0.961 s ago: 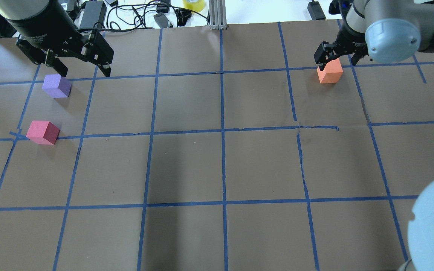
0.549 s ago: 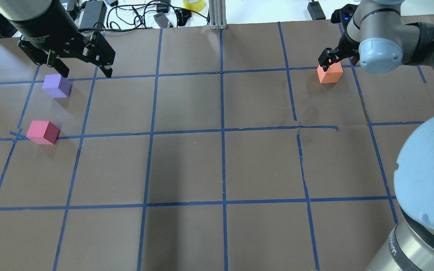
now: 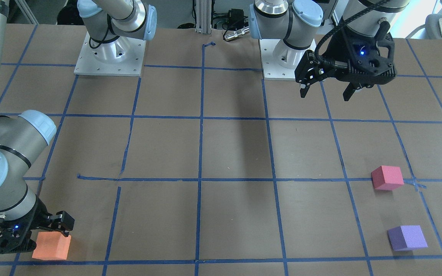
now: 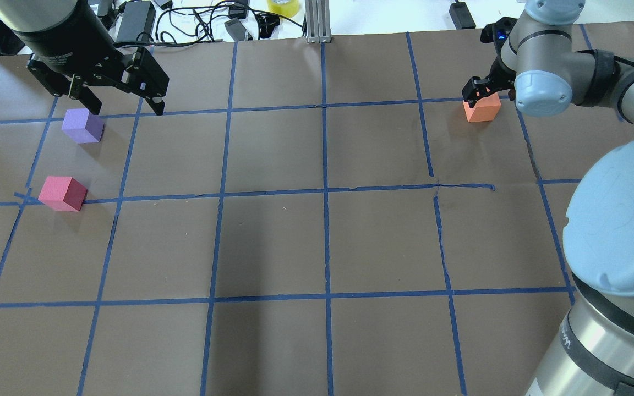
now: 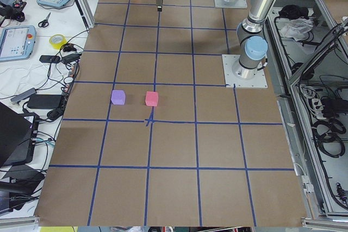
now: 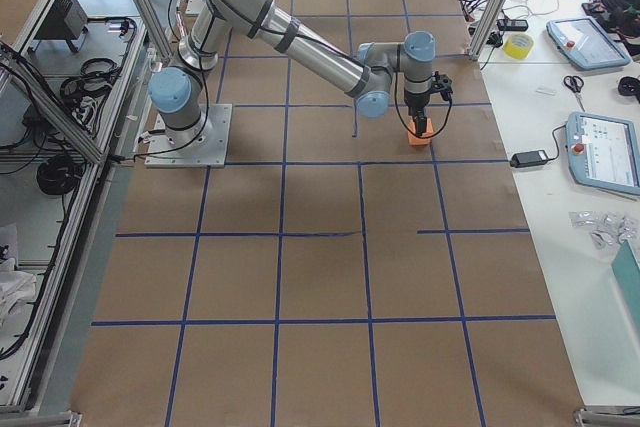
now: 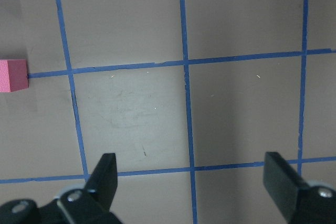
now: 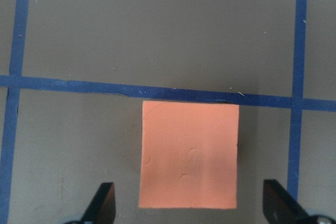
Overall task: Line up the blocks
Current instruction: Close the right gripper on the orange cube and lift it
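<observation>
Next, my right gripper grabs the orange block [image 4: 482,109] by its opposite sides to set the blocks in a line.
The orange block [image 4: 482,109] sits at the far right by a tape line. My right gripper [image 8: 190,203] is open and straddles it from above; the right wrist view shows the orange block [image 8: 189,153] centred between the fingers with a gap on each side. The purple block [image 4: 82,125] and the pinkish-red block [image 4: 64,193] sit apart on the far left. My left gripper [image 4: 127,107] is open and empty, hovering high above the table, well away from the purple block. The left wrist view shows the pinkish-red block [image 7: 13,75] at its left edge.
The brown table [image 4: 322,242] carries a grid of blue tape. Cables, power bricks and a yellow tape roll [image 4: 283,6] lie past the far edge, beside a metal post [image 4: 317,22]. My right arm's elbow [image 4: 619,220] bulks at the near right.
My right arm has swung, its elbow rising into the near right of the overhead view, and the gripper has settled lower around the orange block. The left gripper has barely moved.
</observation>
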Available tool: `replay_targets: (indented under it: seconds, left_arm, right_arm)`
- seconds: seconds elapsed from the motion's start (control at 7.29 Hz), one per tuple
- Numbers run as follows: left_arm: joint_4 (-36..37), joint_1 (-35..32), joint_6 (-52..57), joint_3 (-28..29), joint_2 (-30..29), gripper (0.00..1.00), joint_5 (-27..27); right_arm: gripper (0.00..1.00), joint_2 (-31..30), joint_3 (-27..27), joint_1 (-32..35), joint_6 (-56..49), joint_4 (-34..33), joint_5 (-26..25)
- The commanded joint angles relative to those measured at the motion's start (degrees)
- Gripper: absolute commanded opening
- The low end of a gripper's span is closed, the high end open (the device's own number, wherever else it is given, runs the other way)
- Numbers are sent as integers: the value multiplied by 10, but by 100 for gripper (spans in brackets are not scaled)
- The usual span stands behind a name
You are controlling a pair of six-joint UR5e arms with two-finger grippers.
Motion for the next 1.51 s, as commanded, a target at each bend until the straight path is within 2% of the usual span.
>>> replay_targets:
  seconds: [0.0,0.27,0.41,0.55,0.69,0.82,1.1,1.37]
  left_arm:
    - [0,0,0,0,-2,100,0]
    - [0,0,0,0,-1,100,0]
    - [0,0,0,0,-2,100,0]
    - [0,0,-1,0,-2,100,0]
    - [0,0,0,-1,-1,100,0]
    - [0,0,0,-1,-1,100,0]
    - [0,0,0,-1,-2,100,0]
    - [0,0,0,-1,-1,100,0]
  right_arm:
    - [100,16,-9,0,5,-1,1]
    - [99,31,-21,0,6,-6,4]
    - [85,37,-24,0,6,-24,4]
    - [62,38,-24,0,6,-25,4]
    - [23,36,-25,0,4,-25,5]
    - [0,32,-25,0,5,-23,8]
    - [0,3,-26,15,20,-13,11]
    - [0,-19,-27,95,126,2,-3]
